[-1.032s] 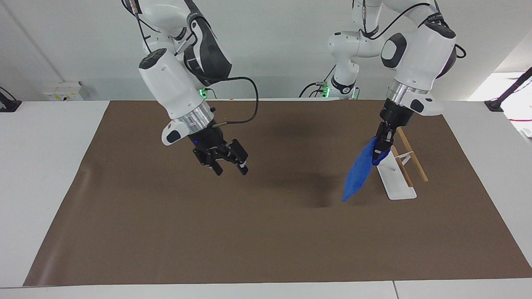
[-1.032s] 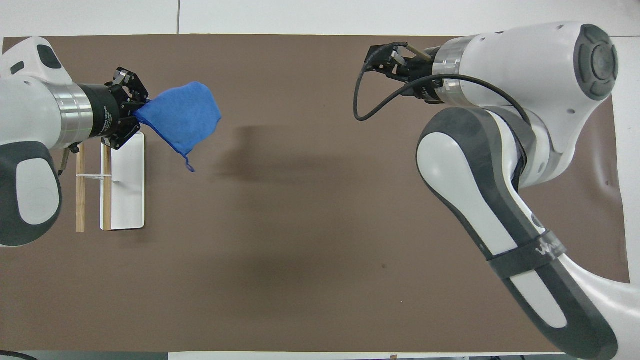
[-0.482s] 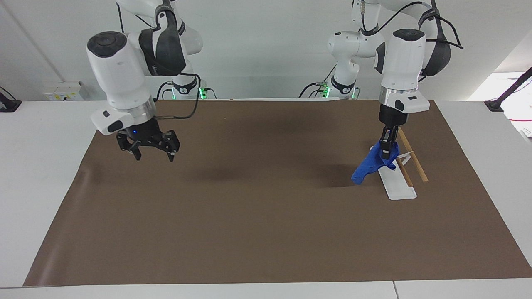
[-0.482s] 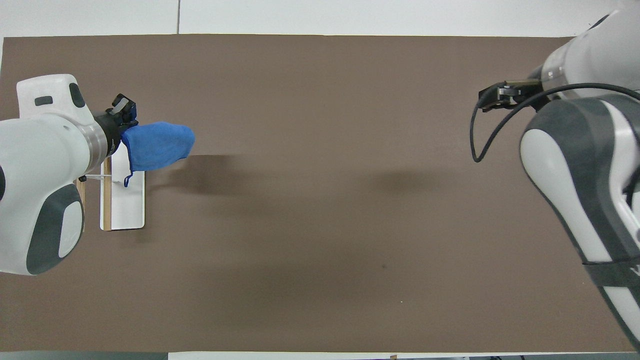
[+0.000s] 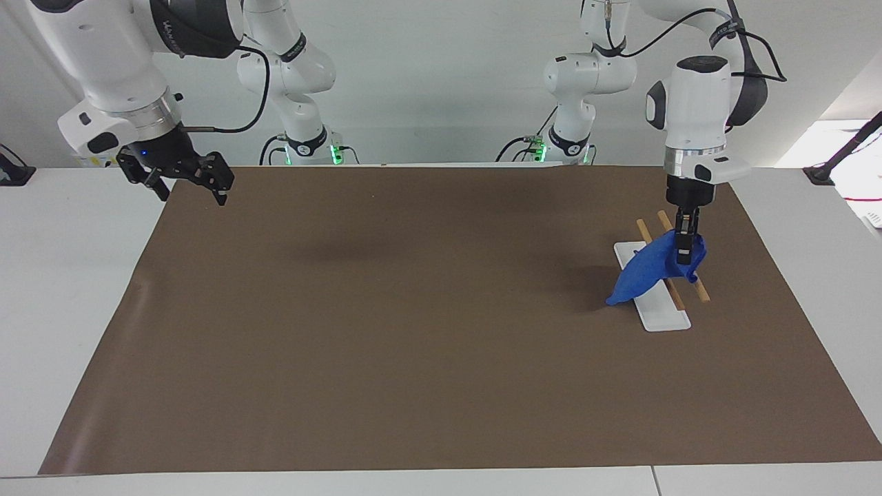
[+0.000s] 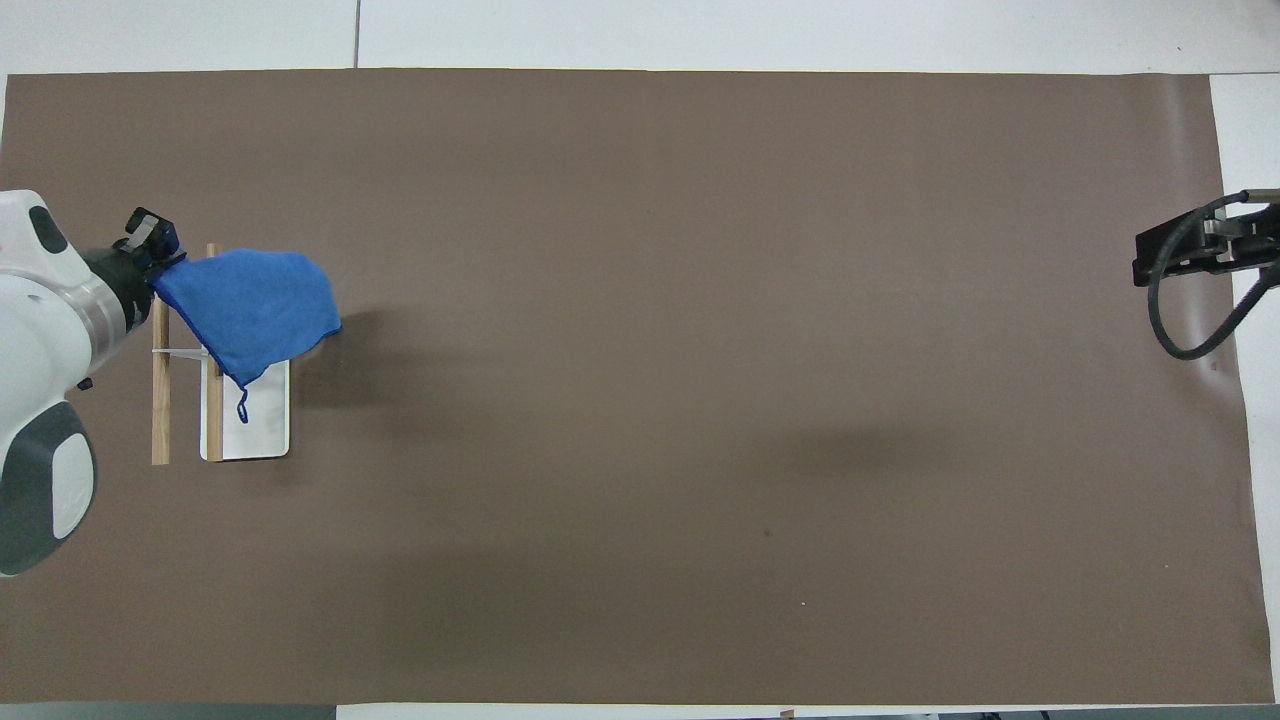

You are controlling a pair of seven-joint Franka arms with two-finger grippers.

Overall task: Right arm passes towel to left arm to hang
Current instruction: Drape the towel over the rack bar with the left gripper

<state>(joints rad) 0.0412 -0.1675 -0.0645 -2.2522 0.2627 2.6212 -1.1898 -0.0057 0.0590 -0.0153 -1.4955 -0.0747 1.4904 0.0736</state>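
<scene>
My left gripper should keep hold of the towel and lower about 7 cm before letting go, so that the towel drapes across both rails, since its lower edge (image 6: 204,332) slants away from the outer wooden rail (image 6: 161,390).
My left gripper (image 5: 683,256) is shut on one edge of the bright blue towel (image 5: 648,272) and holds it over the rack's two wooden rails (image 5: 697,289). The towel slopes down across the rails and the rack's white base (image 5: 665,317), and its low corner reaches toward the mat. In the overhead view the left gripper (image 6: 152,262) holds the towel (image 6: 250,310) spread over the rails (image 6: 160,420), and its loop hangs over the white base (image 6: 262,425). My right gripper (image 5: 193,196) is open and empty, raised over the mat's corner at the right arm's end; it also shows in the overhead view (image 6: 1185,258).
A brown mat (image 5: 413,331) covers most of the white table (image 5: 69,289). The rack stands on it toward the left arm's end. A black cable loops from the right arm's wrist (image 6: 1190,330).
The right arm has pulled back, empty, from the middle of the table to its own end. The left gripper has carried the towel sideways onto the rack's rails.
</scene>
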